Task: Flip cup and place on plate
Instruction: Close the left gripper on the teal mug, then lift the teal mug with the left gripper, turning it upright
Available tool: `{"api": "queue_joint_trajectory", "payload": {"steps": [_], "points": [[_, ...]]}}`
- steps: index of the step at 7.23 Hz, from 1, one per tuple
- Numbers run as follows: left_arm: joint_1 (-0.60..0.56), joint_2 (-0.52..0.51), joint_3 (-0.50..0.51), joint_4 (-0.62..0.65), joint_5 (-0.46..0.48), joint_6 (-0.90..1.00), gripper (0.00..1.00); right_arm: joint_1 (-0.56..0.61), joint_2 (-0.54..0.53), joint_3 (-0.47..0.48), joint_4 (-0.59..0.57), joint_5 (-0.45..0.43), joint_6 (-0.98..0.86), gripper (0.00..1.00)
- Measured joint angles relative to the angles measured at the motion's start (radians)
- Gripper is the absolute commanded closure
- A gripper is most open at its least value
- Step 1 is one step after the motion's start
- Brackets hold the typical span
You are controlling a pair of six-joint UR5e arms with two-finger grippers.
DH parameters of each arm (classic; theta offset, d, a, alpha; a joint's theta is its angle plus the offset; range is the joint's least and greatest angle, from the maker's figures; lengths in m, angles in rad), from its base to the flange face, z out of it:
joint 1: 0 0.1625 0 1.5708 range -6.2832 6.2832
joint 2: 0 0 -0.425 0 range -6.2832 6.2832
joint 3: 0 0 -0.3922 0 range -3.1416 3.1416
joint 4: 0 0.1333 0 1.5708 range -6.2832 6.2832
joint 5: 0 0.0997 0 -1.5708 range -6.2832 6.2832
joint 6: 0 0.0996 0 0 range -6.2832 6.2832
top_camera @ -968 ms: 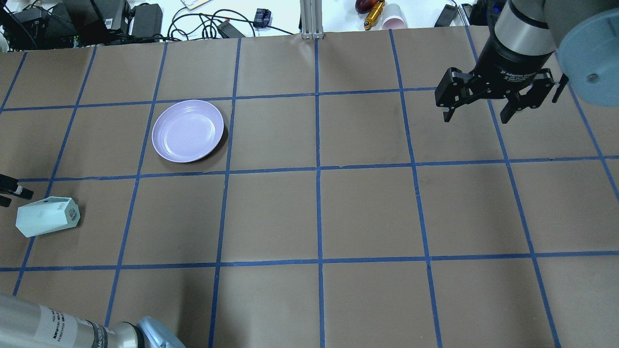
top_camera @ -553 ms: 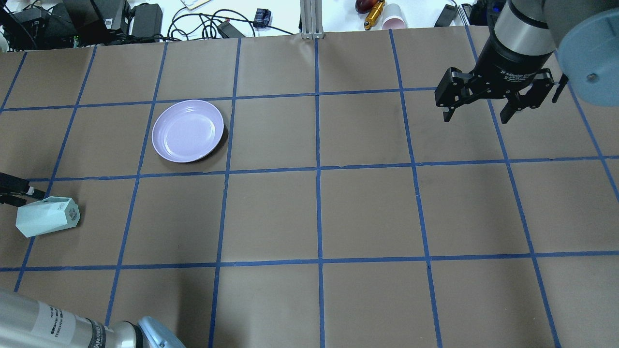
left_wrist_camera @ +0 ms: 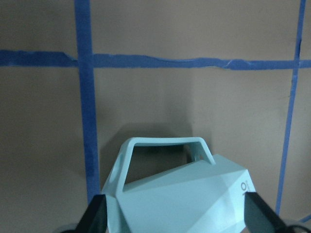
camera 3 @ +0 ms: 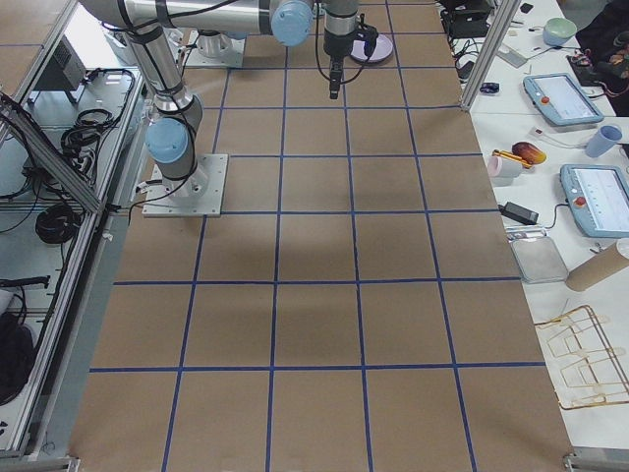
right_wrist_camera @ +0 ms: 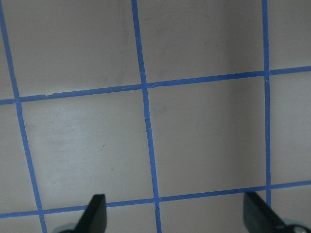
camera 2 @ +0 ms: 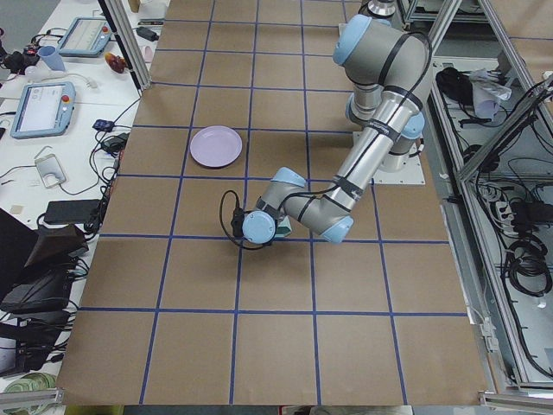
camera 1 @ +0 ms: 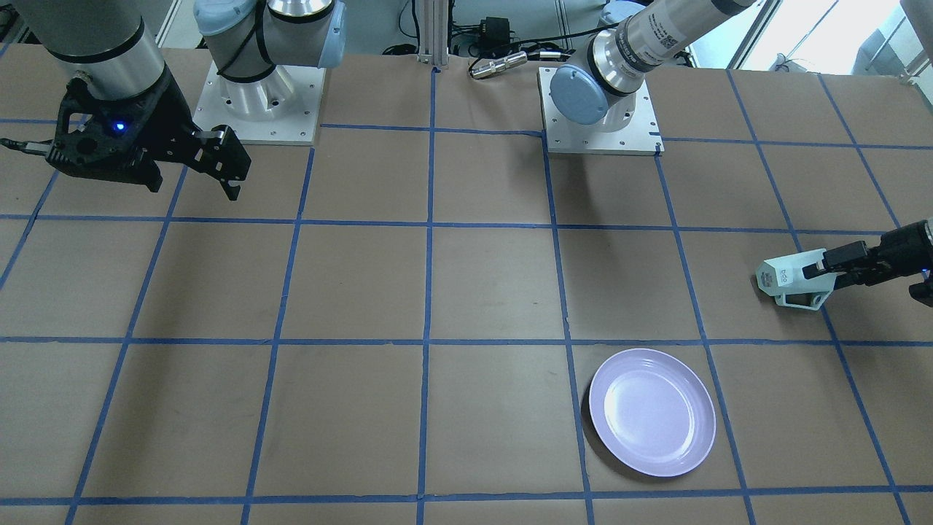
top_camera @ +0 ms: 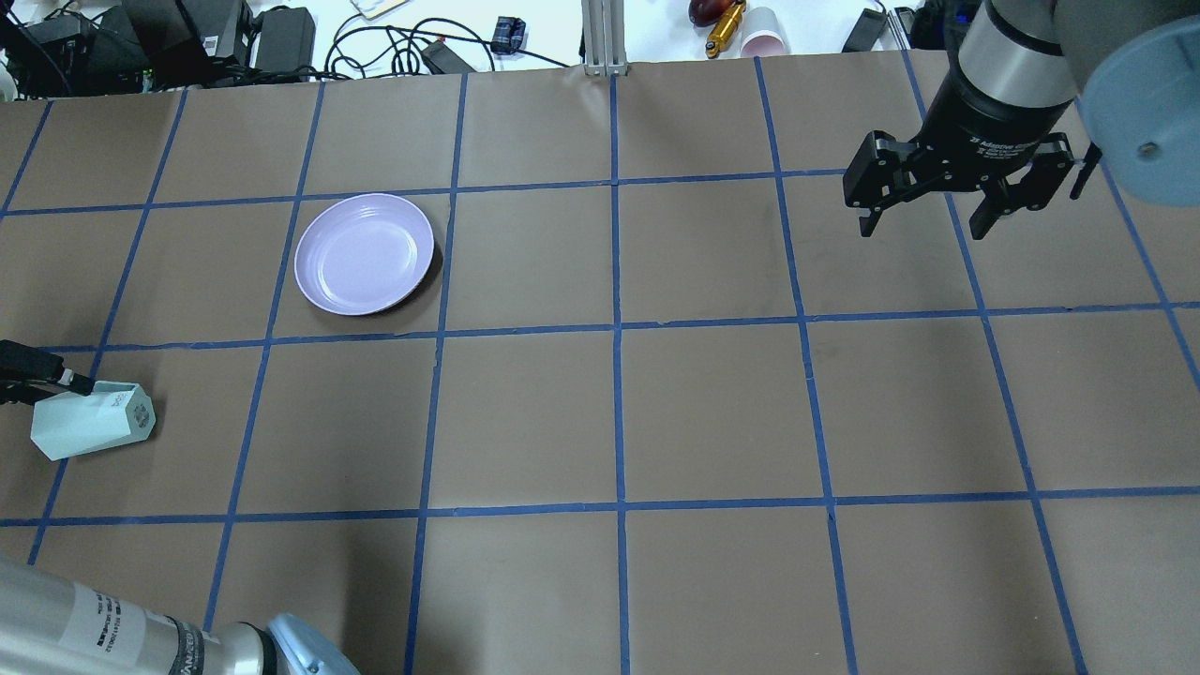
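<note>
I need to close my left gripper on the cup now. My fingers are on both sides of the mint-green cup's side at the rim point(camera 1: 826, 280), one over the cup's outer side point(camera 1: 791, 273), so they would hold the cup.
The mint-green cup point(top_camera: 92, 419) lies on its side at the table's left edge, printed base toward the centre; it also shows in the front view point(camera 1: 787, 278). My left gripper point(top_camera: 58, 384) is open at the cup's rim end. In the left wrist view the cup point(left_wrist_camera: 184, 189) lies handle up between the fingertips point(left_wrist_camera: 97, 216). I cannot tell whether the fingers touch it. The lavender plate point(top_camera: 364, 253) lies empty, farther out and to the cup's right, and shows in the front view point(camera 1: 651, 410). My right gripper point(top_camera: 928, 220) is open and empty, high over the far right.
Cables, power bricks and a pink paper cup point(top_camera: 764, 33) lie beyond the table's far edge, beside an aluminium post point(top_camera: 603, 37). The two arm bases point(camera 1: 255, 98) point(camera 1: 601, 117) stand on the robot's side. Blue tape divides the brown table point(top_camera: 712, 412) into squares.
My left gripper has moved slightly right and down at the cup's rim end. The cup, the plate and the right arm have not moved.
</note>
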Motion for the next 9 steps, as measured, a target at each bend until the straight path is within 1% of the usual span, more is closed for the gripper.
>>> {"api": "queue_joint_trajectory", "payload": {"steps": [1,2,3,4,6,9], "points": [[0.0,-0.001,0.0,-0.02,0.0,-0.005,0.0,0.0,0.0,0.0,0.0,0.0,0.0,0.0],[0.0,-0.002,-0.001,-0.031,0.001,-0.007,0.17,0.0,0.0,0.0,0.0,0.0,0.0,0.0],[0.0,-0.005,-0.003,-0.035,0.0,-0.008,0.63,0.0,0.0,0.0,0.0,0.0,0.0,0.0],[0.0,-0.008,-0.006,-0.036,-0.004,-0.008,1.0,0.0,0.0,0.0,0.0,0.0,0.0,0.0],[0.0,-0.007,-0.007,-0.036,-0.008,-0.013,1.0,0.0,0.0,0.0,0.0,0.0,0.0,0.0],[-0.01,0.019,0.005,-0.035,-0.002,-0.104,1.0,0.0,0.0,0.0,0.0,0.0,0.0,0.0]]}}
